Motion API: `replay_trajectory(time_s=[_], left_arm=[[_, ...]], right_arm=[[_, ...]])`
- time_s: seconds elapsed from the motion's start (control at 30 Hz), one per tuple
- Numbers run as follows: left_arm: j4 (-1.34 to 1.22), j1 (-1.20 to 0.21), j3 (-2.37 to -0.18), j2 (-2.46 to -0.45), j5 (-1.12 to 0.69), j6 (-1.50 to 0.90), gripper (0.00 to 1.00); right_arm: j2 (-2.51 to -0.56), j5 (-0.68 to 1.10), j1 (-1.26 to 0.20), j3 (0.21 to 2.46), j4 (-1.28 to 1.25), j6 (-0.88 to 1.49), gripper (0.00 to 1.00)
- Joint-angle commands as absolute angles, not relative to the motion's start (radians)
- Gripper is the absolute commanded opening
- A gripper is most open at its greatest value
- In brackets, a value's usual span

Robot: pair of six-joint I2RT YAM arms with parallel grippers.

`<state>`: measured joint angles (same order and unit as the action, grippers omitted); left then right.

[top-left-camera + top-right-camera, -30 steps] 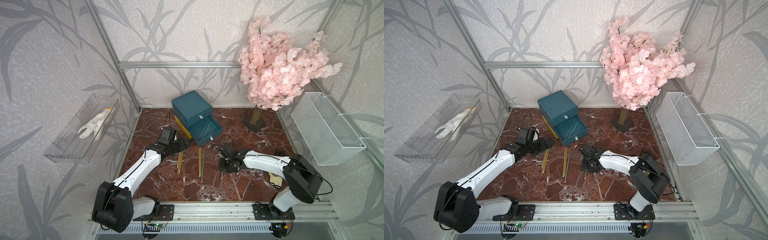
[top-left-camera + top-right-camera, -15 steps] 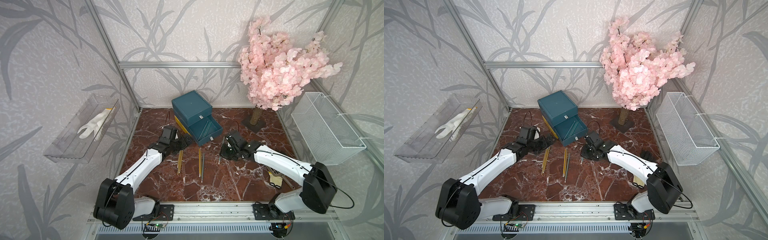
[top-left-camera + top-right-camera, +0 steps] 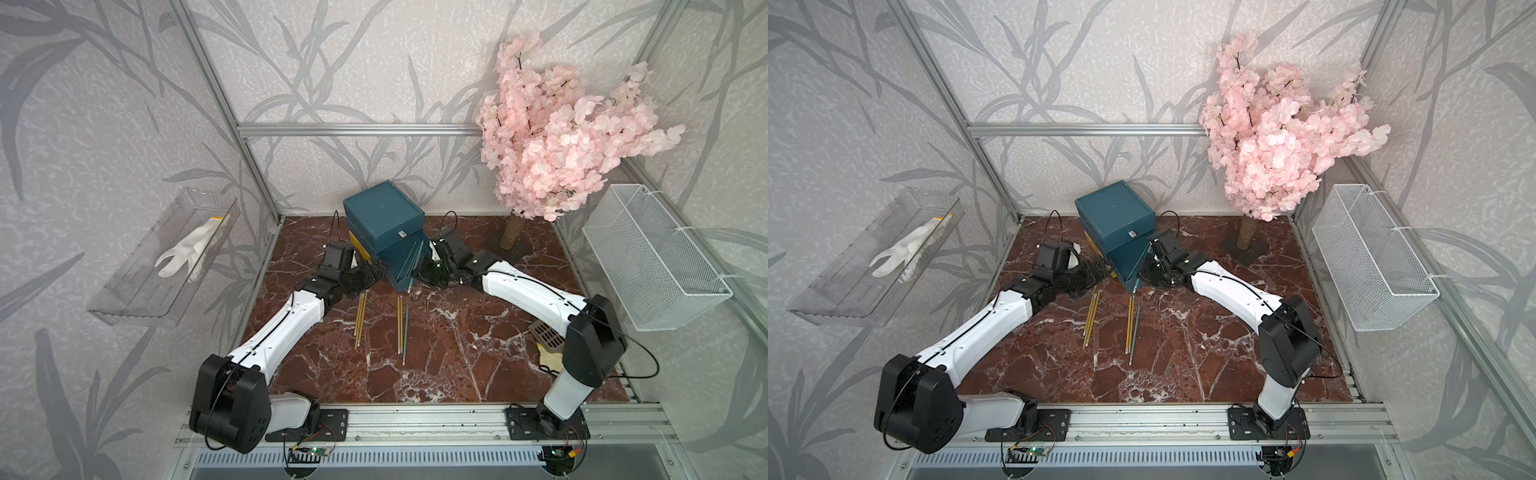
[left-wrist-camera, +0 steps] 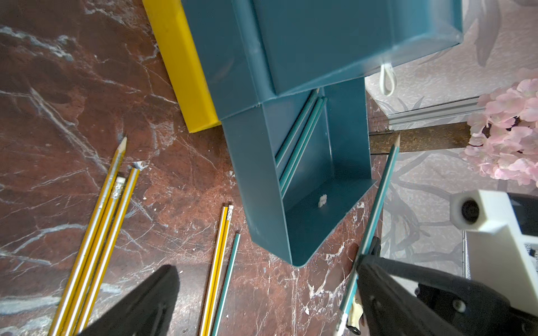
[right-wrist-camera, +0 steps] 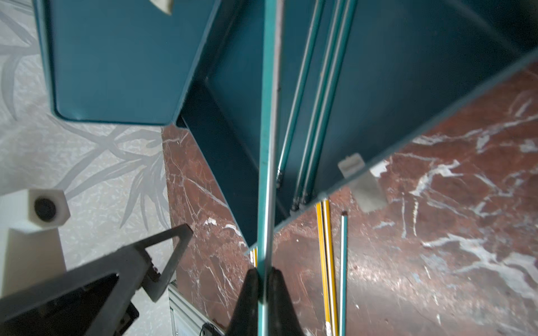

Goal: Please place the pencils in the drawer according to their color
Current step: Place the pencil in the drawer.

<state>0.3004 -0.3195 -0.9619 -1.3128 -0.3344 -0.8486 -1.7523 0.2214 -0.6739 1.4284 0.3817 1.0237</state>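
Observation:
My right gripper needs to move the teal pencil farther in before releasing it. The pencil's gripped end is outside, so the pencil would drop across the teal drawer's front edge if I let go now.
The drawer (image 3: 382, 216) (image 3: 1113, 216) stands at the back of the marble floor. Its middle teal tier (image 4: 256, 174) is pulled out, and teal pencils (image 5: 317, 101) lie inside it. My right gripper (image 5: 263, 276) (image 3: 419, 274) is shut on a teal pencil (image 5: 269, 116) (image 4: 381, 189), which slants over the open tier. My left gripper (image 4: 266, 279) (image 3: 372, 272) stands open and empty beside the yellow tier (image 4: 186, 72). On the floor lie three yellow pencils (image 3: 360, 320), a yellow pair (image 3: 399, 324) and one teal pencil (image 3: 405, 332).
A pink blossom tree (image 3: 552, 141) stands at the back right. A white wire basket (image 3: 648, 257) hangs on the right wall. On the left wall, a clear tray (image 3: 137, 291) holds a white glove. A small brown grid piece (image 3: 546, 332) lies by the right arm.
My right gripper has left the middle of the floor with the teal pencil. It has moved back to the open teal tier. The left arm has hardly moved.

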Motion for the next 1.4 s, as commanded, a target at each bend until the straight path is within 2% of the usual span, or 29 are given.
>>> replay_trajectory(time_s=[0.0, 0.43, 0.83, 0.87, 0.97, 1.0, 1.07, 1.37], left_arm=[[0.319, -0.317, -0.988, -1.309, -0.328, -0.835, 1.00], [0.323, -0.316, -0.970, -1.291, -0.327, -0.834, 1.00], [0.317, -0.316, -0.952, -1.277, -0.322, -0.836, 1.00], [0.316, -0.316, -0.950, -1.277, -0.322, -0.836, 1.00], [0.315, -0.316, -0.947, -1.276, -0.322, -0.834, 1.00], [0.316, -0.316, -0.947, -1.276, -0.322, -0.833, 1.00], [0.319, -0.316, -0.945, -1.273, -0.321, -0.830, 1.00], [0.342, -0.316, -0.938, -1.264, -0.294, -0.794, 1.00]], right_arm=[[-1.797, 0.229, -0.650, 1.478, 0.360, 1.040, 0.00], [-1.944, 0.212, -0.614, 1.644, 0.404, 1.036, 0.00], [-2.013, 0.222, -0.618, 1.689, 0.429, 1.027, 0.00], [-2.014, 0.224, -0.620, 1.693, 0.435, 1.021, 0.05], [-2.013, 0.222, -0.621, 1.705, 0.457, 1.008, 0.30], [-2.009, 0.221, -0.621, 1.705, 0.458, 1.004, 0.34], [-1.994, 0.213, -0.623, 1.702, 0.464, 0.996, 0.37], [-1.884, 0.169, -0.659, 1.676, 0.517, 0.922, 0.38]])
